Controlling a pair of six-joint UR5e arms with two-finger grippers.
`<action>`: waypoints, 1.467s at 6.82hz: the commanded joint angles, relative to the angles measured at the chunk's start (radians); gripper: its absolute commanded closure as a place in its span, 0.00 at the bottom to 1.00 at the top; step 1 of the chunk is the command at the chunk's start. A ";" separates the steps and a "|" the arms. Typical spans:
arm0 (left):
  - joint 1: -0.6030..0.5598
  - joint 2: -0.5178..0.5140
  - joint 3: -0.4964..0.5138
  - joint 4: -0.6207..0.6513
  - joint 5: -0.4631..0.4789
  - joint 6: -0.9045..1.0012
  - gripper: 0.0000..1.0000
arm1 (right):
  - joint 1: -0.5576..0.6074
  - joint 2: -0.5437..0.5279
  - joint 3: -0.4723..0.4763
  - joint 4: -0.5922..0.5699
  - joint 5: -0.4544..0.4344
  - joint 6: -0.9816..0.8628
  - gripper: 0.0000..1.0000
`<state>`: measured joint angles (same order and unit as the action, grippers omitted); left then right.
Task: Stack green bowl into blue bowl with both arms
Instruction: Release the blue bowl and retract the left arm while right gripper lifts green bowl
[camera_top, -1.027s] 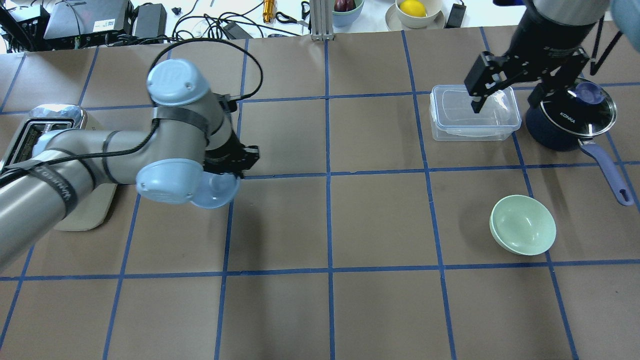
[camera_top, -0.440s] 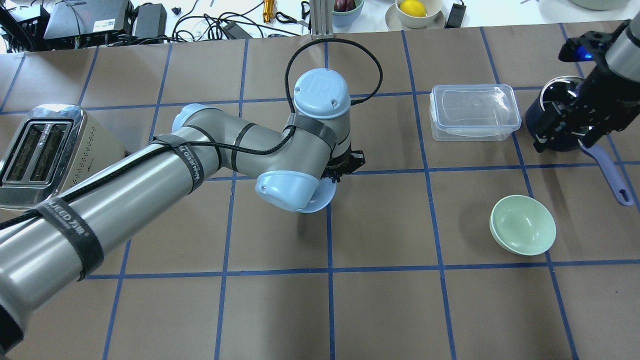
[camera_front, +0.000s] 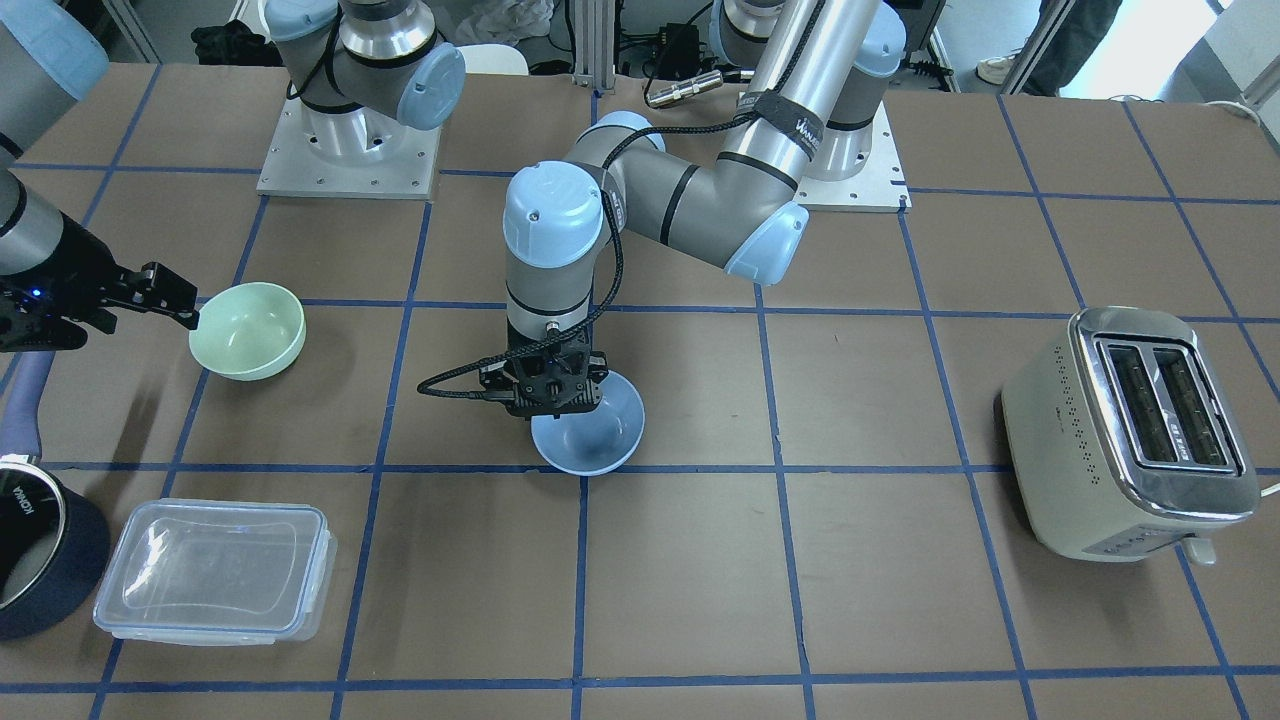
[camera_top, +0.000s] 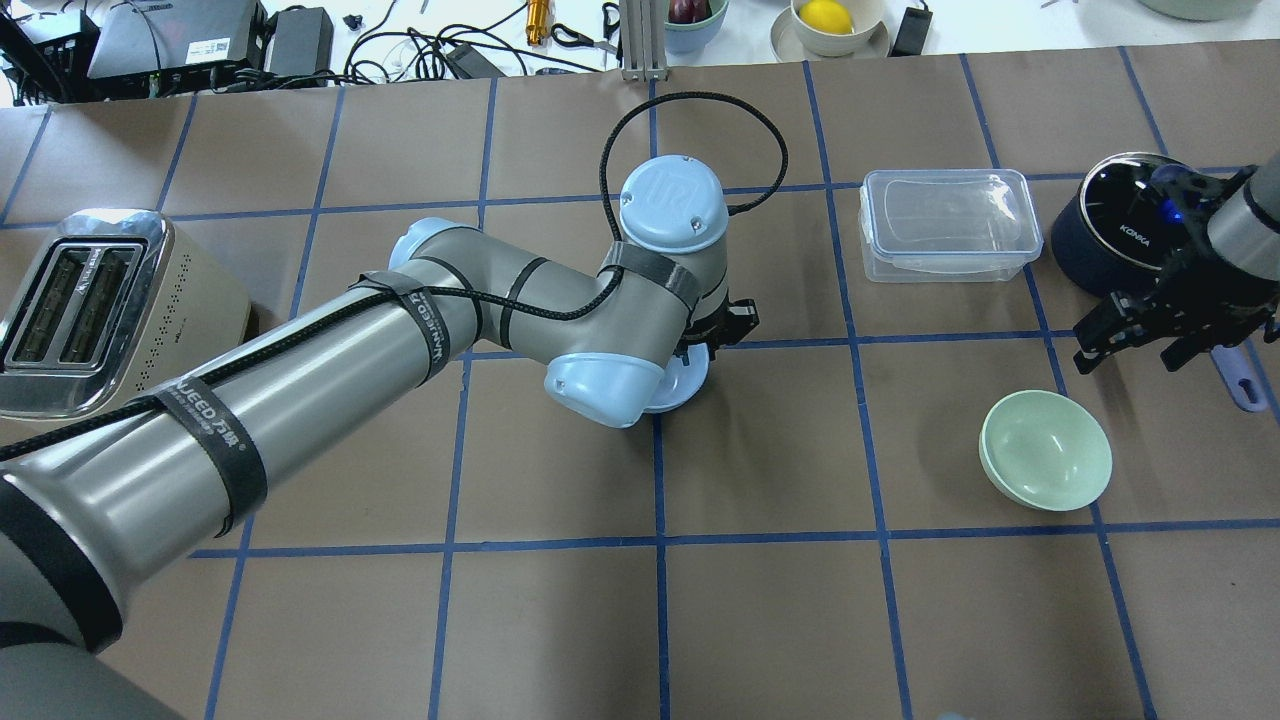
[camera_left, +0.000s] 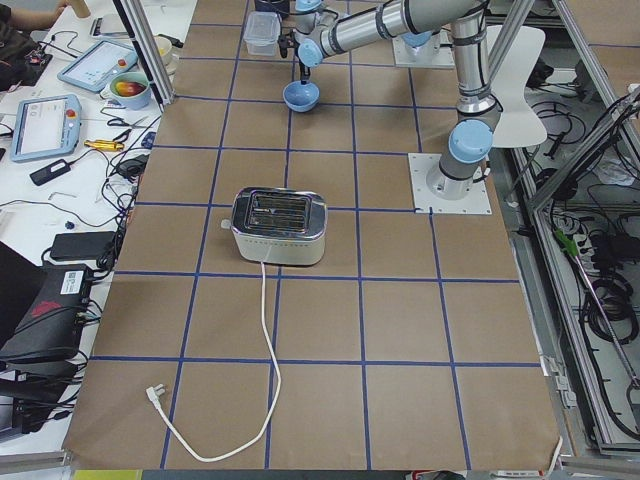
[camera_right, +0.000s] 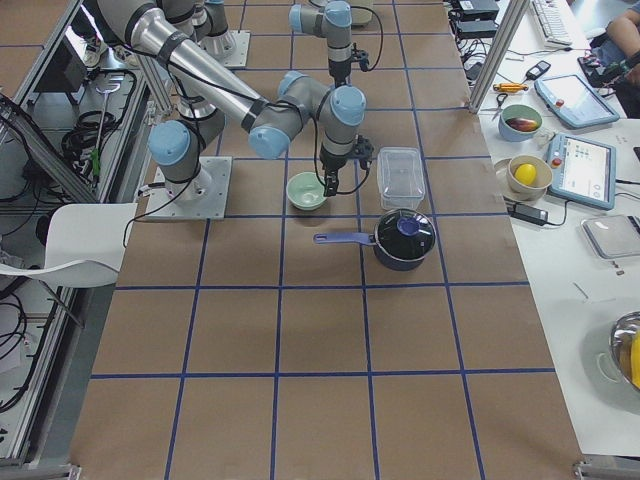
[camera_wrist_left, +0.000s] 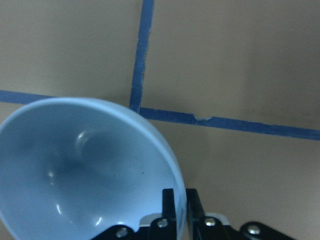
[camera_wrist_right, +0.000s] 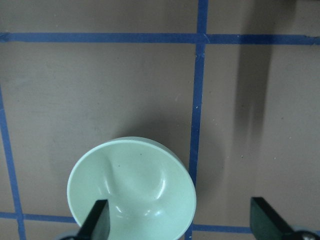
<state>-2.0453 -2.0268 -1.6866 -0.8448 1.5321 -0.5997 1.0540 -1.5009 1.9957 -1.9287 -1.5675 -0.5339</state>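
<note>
Next, my right gripper grabs the green bowl by its rim to stack it into the blue bowl.
The pale blue bowl is near the table's middle, over a tape-line crossing. My left gripper is shut on its rim and holds it tilted, low over the table. In the left wrist view the fingers pinch the bowl's edge. From overhead the wrist hides most of the bowl. The mint-green bowl stands upright and alone on the right side. My right gripper is open and empty, hovering just beyond it. The right wrist view shows the green bowl below the spread fingers.
A toaster stands at the far left. A clear lidded container and a dark blue saucepan stand behind the green bowl; the pan's handle lies under my right gripper. Cables and fruit bowls line the back bench.
My left arm has carried the blue bowl rightward from near the toaster to the table's middle. My right arm has moved from above the container toward the green bowl.
</note>
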 joint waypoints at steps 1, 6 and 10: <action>0.071 0.092 0.037 -0.065 -0.003 0.186 0.00 | -0.032 0.059 0.107 -0.172 -0.005 0.000 0.06; 0.480 0.432 0.188 -0.684 0.014 0.637 0.00 | -0.048 0.056 0.164 -0.130 -0.051 -0.006 1.00; 0.524 0.462 0.199 -0.662 0.025 0.652 0.00 | -0.036 0.035 0.074 -0.010 -0.042 0.002 1.00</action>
<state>-1.5264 -1.5541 -1.4852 -1.5253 1.5437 0.0501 1.0104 -1.4525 2.1282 -2.0159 -1.6203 -0.5376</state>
